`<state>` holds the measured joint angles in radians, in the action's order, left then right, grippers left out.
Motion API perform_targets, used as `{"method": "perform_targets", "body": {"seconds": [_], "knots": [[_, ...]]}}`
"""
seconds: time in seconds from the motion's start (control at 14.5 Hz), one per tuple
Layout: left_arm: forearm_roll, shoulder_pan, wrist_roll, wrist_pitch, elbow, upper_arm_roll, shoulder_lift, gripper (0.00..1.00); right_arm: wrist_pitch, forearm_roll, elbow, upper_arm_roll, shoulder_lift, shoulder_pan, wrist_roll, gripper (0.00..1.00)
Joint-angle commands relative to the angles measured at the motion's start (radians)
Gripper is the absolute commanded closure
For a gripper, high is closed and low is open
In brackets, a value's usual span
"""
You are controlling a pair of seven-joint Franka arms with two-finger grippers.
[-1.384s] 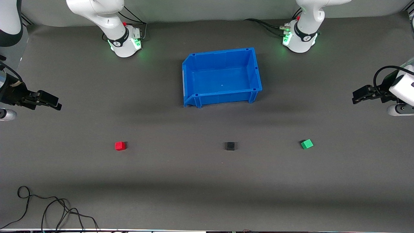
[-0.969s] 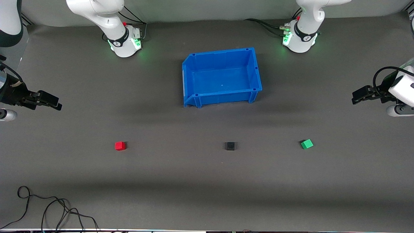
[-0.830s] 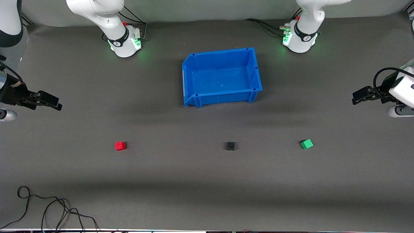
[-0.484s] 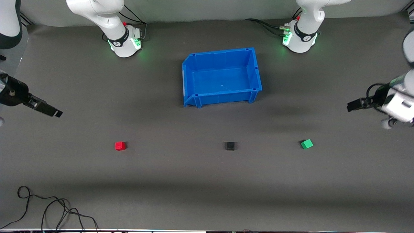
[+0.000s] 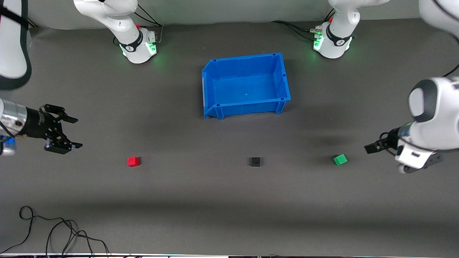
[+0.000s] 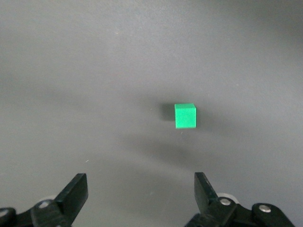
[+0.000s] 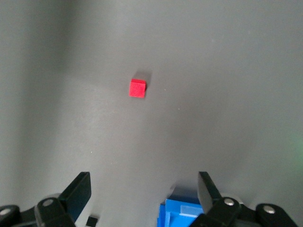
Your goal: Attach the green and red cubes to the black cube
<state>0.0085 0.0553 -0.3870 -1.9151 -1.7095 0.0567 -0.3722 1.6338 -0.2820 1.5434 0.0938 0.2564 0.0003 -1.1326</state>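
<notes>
My left gripper will next pick up the green cube (image 5: 340, 159) by its opposite sides, so that a side of the green cube stays free to meet the black cube (image 5: 255, 162).
The red cube (image 5: 133, 161), the black cube (image 5: 255, 162) and the green cube (image 5: 340, 159) lie apart in a row on the dark table. My right gripper (image 5: 73, 132) is open and empty over the table, toward the right arm's end from the red cube. The right wrist view shows its gripper (image 7: 143, 189), the red cube (image 7: 138, 88) and a corner of the black cube (image 7: 93, 221). My left gripper (image 5: 371, 148) hovers beside the green cube, toward the left arm's end. The left wrist view shows its gripper (image 6: 140, 189) open and empty, apart from the green cube (image 6: 184, 116).
An empty blue bin (image 5: 215, 107) stands farther from the front camera than the cubes, mid-table; its corner also shows in the right wrist view (image 7: 182, 215). A loose black cable (image 5: 53, 233) lies at the table's near edge at the right arm's end.
Both arms have swung in toward the row of cubes. The right gripper has turned and come closer to the red cube. The left gripper has come close beside the green cube. The cubes have not moved.
</notes>
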Motion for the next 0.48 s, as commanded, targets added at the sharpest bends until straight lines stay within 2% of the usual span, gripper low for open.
{"method": "perform_targets", "body": {"seconds": [0.0,0.07,0.28,0.42], "knots": [[-0.002,-0.023,-0.085,-0.065,-0.027,-0.006,-0.059,0.04,0.03,-0.098,-0.022,0.007,0.108,-0.028,-0.029,0.0],[-0.002,-0.028,-0.14,-0.156,-0.06,-0.006,-0.076,0.1,0.067,-0.107,-0.008,0.007,0.131,-0.028,-0.024,0.0],[-0.004,-0.061,-0.274,-0.326,-0.107,-0.002,-0.174,0.11,0.263,-0.196,0.104,0.007,0.185,-0.023,-0.009,0.0],[-0.004,-0.065,-0.294,-0.358,-0.104,-0.002,-0.203,0.28,0.392,-0.232,0.176,0.006,0.216,-0.013,0.06,0.0]]}}
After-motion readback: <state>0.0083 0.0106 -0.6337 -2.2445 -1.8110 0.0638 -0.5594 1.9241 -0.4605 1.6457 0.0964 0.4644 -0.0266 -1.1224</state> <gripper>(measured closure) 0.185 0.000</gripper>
